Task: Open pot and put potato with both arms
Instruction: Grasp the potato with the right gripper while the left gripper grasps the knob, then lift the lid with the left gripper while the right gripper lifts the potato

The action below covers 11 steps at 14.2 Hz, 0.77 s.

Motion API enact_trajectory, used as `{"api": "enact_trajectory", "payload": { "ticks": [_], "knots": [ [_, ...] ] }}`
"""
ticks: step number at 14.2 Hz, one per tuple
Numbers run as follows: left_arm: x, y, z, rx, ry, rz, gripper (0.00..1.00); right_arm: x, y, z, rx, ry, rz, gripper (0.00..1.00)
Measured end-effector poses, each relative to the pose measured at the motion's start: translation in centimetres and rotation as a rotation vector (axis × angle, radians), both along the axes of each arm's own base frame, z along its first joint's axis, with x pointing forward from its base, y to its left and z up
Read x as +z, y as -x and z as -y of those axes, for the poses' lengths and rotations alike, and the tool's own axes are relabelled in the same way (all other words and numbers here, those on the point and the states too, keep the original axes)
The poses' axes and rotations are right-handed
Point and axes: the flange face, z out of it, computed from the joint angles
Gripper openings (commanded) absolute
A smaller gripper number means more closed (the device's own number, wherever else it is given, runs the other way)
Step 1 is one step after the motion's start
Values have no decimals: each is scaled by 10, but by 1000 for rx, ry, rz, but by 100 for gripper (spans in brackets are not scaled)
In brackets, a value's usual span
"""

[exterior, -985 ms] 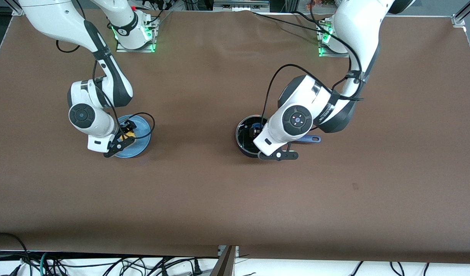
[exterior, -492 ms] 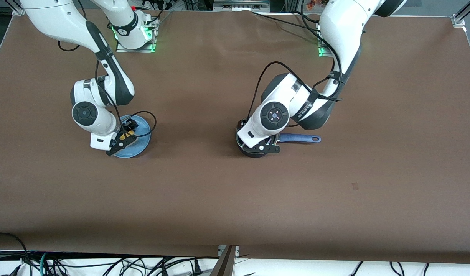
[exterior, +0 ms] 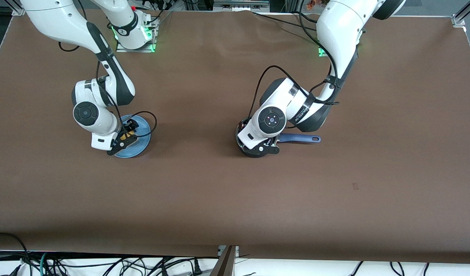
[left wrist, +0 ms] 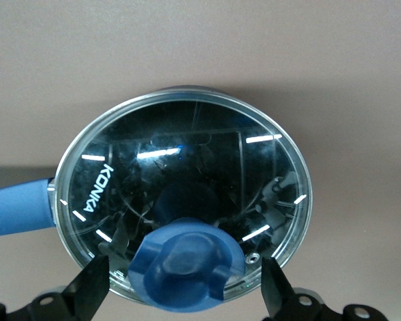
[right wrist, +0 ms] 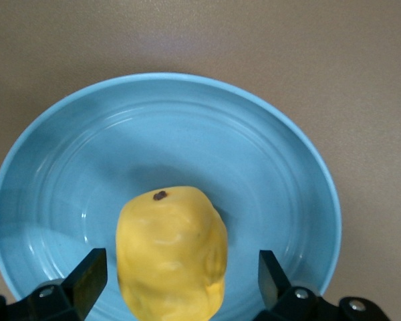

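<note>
The robot will close its right gripper on the yellow potato [exterior: 128,134] [right wrist: 172,247], as the fingers of that gripper stand beside the potato on the blue plate.
The black pot [exterior: 251,152] with its blue handle [exterior: 300,138] stands mid-table, mostly hidden under my left wrist. In the left wrist view its glass lid [left wrist: 187,180] is on it, with a blue knob [left wrist: 187,264]. My left gripper [left wrist: 185,291] is open, one finger on each side of the knob, apart from it. The yellow potato [right wrist: 172,247] lies on a blue plate [right wrist: 267,154] toward the right arm's end. My right gripper [right wrist: 179,275] is open, its fingers flanking the potato without touching it. The potato [exterior: 128,134] peeks out beside the right gripper [exterior: 123,135] in the front view.
The blue plate [exterior: 142,141] and the pot stand well apart on the brown table [exterior: 235,191]. Cables hang along the table's edge nearest the front camera.
My left arm has swung toward the right arm's end and come down over the pot's lid, covering it. My right arm has barely shifted over the plate.
</note>
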Motion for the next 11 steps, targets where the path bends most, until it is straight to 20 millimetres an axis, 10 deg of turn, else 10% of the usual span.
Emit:
{"api": "enact_trajectory", "payload": {
  "ticks": [4, 7, 9, 11],
  "knots": [
    [0, 0, 0, -4, -4, 3, 64, -7, 1, 0, 2, -2, 0, 77],
    [0, 1, 2, -9, -1, 8, 31, -8, 1, 0, 3, -2, -1, 56],
    [0, 1, 2, -20, 1, 10, 0, -6, 0, 0, 3, -2, 2, 55],
    [0, 1, 2, -32, 2, 12, 0, -3, -2, -1, 3, -4, 12, 55]
  ]
}}
